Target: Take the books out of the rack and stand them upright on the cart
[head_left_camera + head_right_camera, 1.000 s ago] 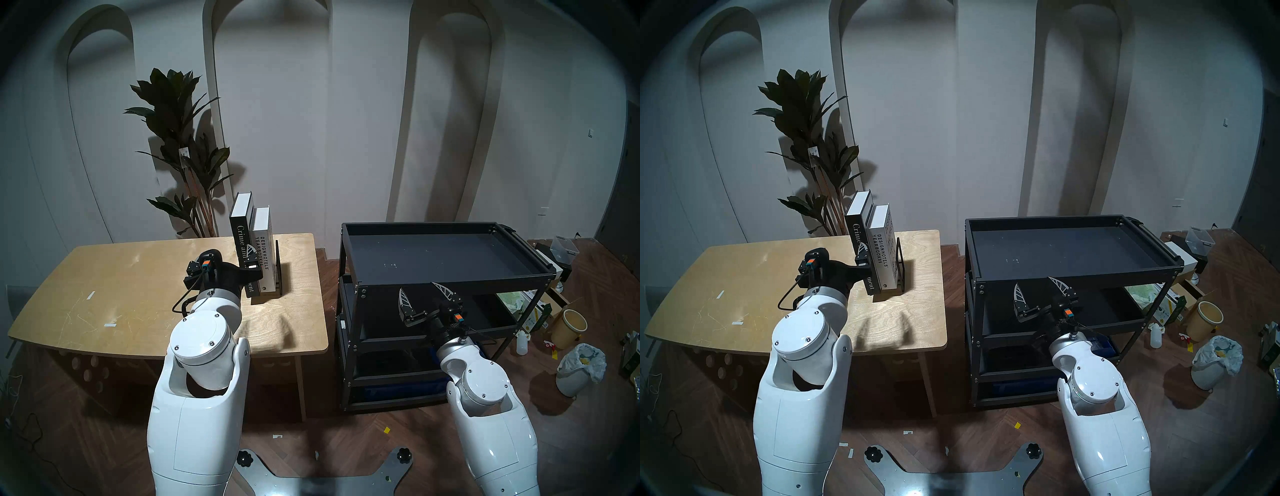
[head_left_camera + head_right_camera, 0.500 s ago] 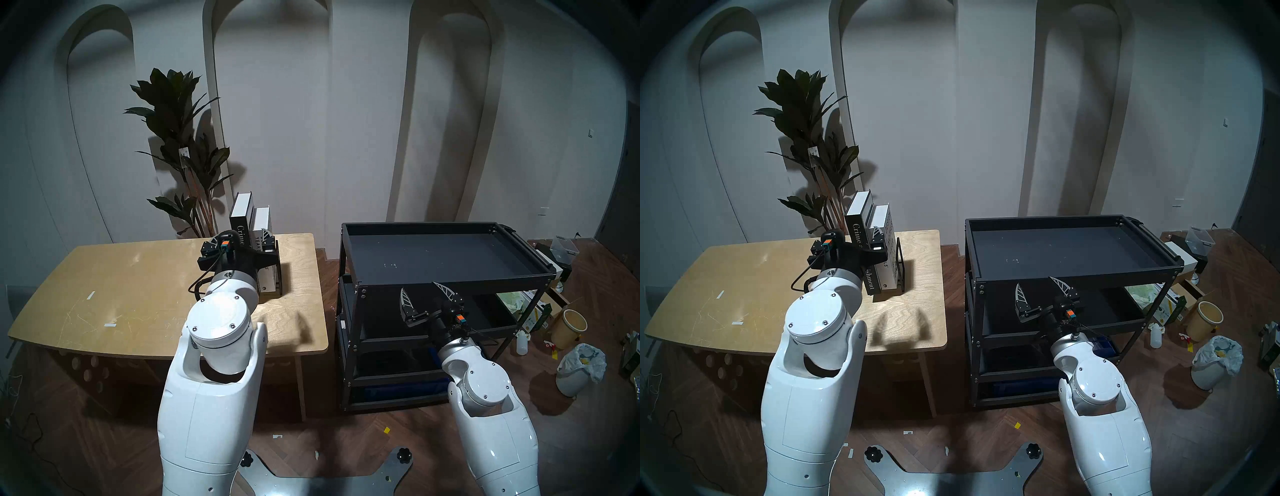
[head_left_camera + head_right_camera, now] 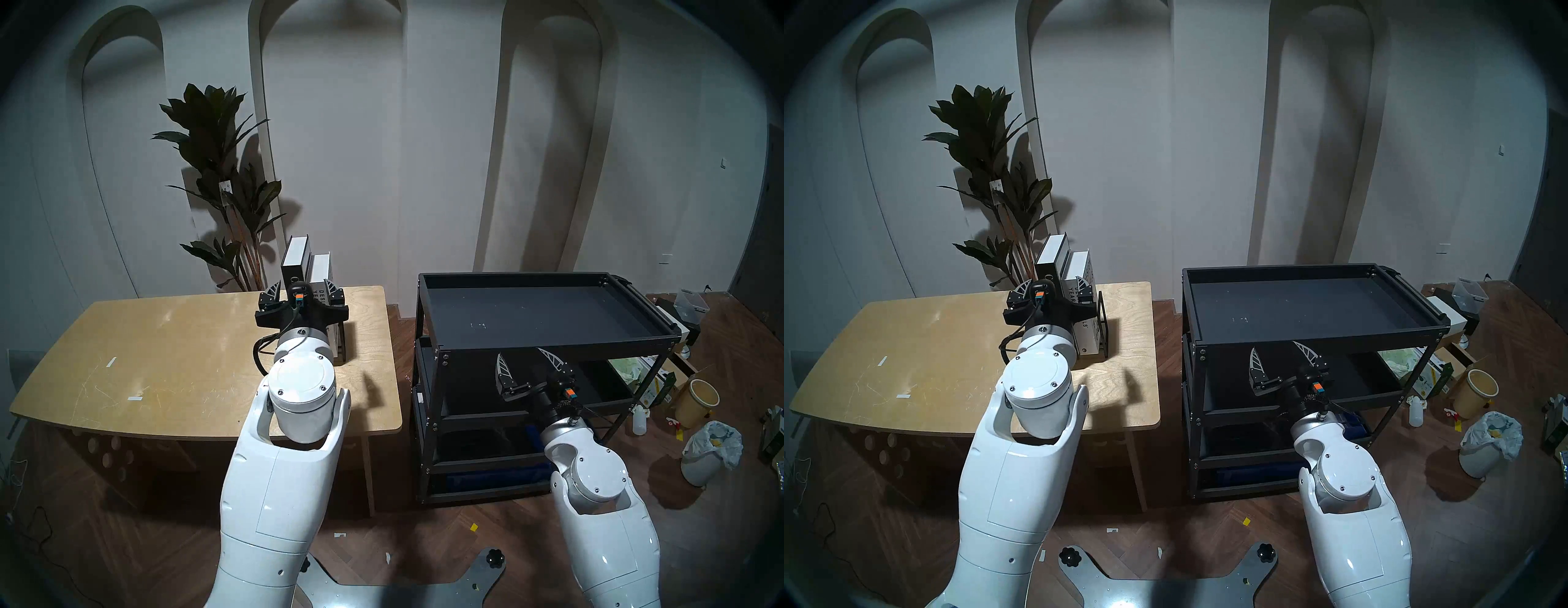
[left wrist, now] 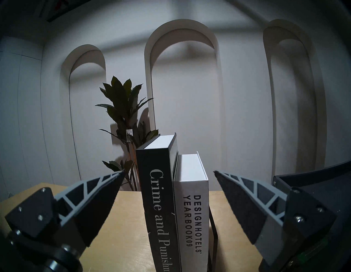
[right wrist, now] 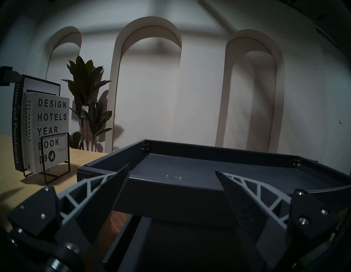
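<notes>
The dark book's top end rises higher than the shorter white book (image 3: 321, 270) close beside it. My left gripper will next grip its upper end to take the dark book out.
Two books stand upright in the thin black wire rack (image 5: 55, 157) at the back right of the wooden table: a taller dark one (image 4: 159, 199) lettered "Crime and Punishment" and a shorter white one (image 4: 191, 209) lettered "DESIGNHOTELS YEARBOOK09". My left gripper (image 4: 169, 171) is open and level, facing their spines, one finger to each side of the pair; no contact shows. In the head view it (image 3: 302, 286) hides the lower spines. My right gripper (image 3: 521, 353) hangs open and empty before the front rim of the black cart (image 3: 551, 343), whose top tray is bare.
The wooden table (image 3: 169, 361) stands left of the cart with a narrow floor gap between. A tall potted plant (image 3: 220, 170) rises behind the books. Right of the cart, boxes, a yellow bucket (image 3: 695, 401) and a bagged bin (image 3: 708, 450) crowd the floor.
My left arm has swung right and up along the books, and its gripper now faces both spines squarely instead of from the left. The right gripper drifted slightly right.
</notes>
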